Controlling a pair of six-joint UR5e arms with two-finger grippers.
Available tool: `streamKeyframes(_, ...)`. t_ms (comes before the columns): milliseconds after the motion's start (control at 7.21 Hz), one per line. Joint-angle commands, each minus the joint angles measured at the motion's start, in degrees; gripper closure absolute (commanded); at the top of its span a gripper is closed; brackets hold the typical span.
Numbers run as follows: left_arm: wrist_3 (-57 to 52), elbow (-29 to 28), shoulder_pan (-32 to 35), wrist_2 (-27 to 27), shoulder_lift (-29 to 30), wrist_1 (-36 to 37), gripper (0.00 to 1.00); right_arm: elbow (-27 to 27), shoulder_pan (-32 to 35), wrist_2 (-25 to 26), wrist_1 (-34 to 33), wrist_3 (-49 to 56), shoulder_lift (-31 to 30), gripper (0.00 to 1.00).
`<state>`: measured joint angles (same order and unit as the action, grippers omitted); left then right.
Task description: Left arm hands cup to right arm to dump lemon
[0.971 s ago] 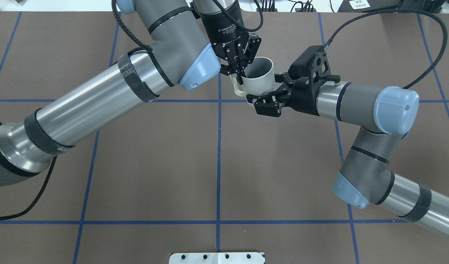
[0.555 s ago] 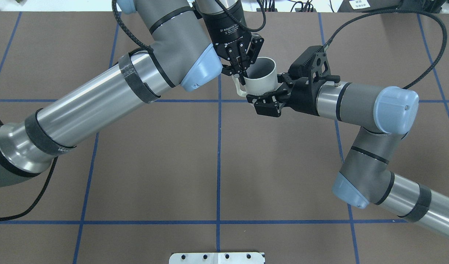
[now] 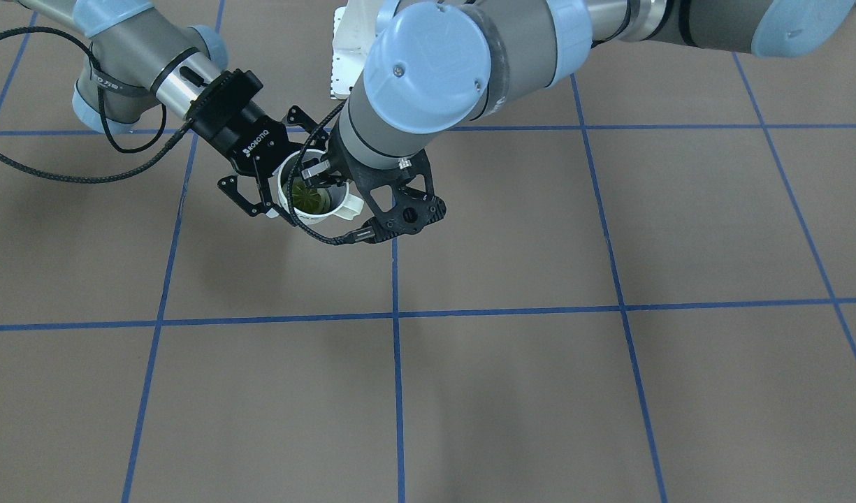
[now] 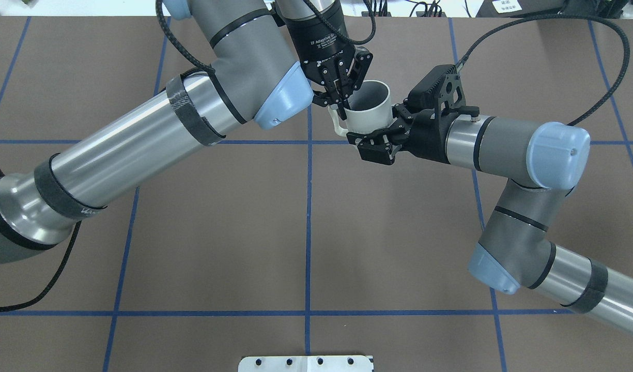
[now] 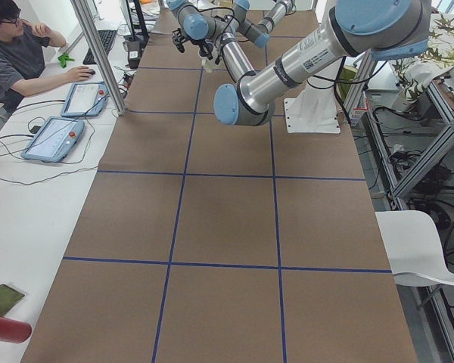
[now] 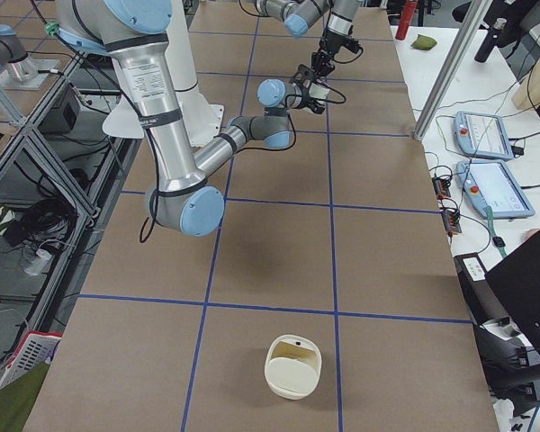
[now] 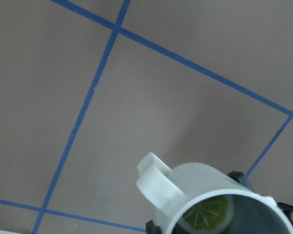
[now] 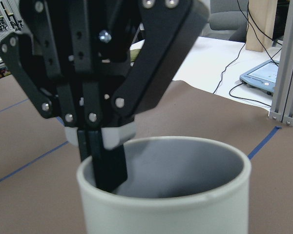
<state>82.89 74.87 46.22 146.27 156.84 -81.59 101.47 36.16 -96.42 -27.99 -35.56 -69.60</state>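
The cup's rim needs to stay free to pour out the lemon, so I should take hold of the cup by its lower body (image 8: 163, 222) with my right gripper next.
The off-white cup (image 4: 368, 116) hangs above the table at the far centre. My left gripper (image 4: 341, 106) is shut on its rim next to the handle, one finger inside and one outside. The right wrist view shows that finger (image 8: 107, 165) inside the cup (image 8: 166, 214). My right gripper (image 4: 383, 126) is open, its fingers on either side of the cup's body. The yellow-green lemon (image 3: 307, 197) lies in the cup's dark inside, and also shows in the left wrist view (image 7: 207, 214) below the handle (image 7: 154, 180).
A white mount plate (image 4: 306, 363) sits at the table's near edge. A cream container (image 6: 293, 366) stands far off at the table's right end. An operator (image 5: 15, 45) and tablets (image 5: 53, 136) are at a side desk.
The left gripper and the cup have shifted slightly to the right, towards the right gripper. The right gripper has edged slightly closer to the cup.
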Motion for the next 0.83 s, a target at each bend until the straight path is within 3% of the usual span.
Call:
streamKeyframes(0,-0.4,-0.2,-0.1,0.0,-0.4,-0.2,0.37,0.0,0.1,0.0,0.0,-0.2,0.0,0.51)
streamKeyframes(139,-0.6,1.1,-0.1,-0.7,-0.6,-0.2,0.00,0.0,0.1,0.0,0.0,-0.3,-0.1,0.61)
streamKeyframes(694,-0.5,3.6,1.1,-0.5,-0.6,0.1,0.00,0.1,0.6,-0.1,0.0,-0.3,-0.7,0.72)
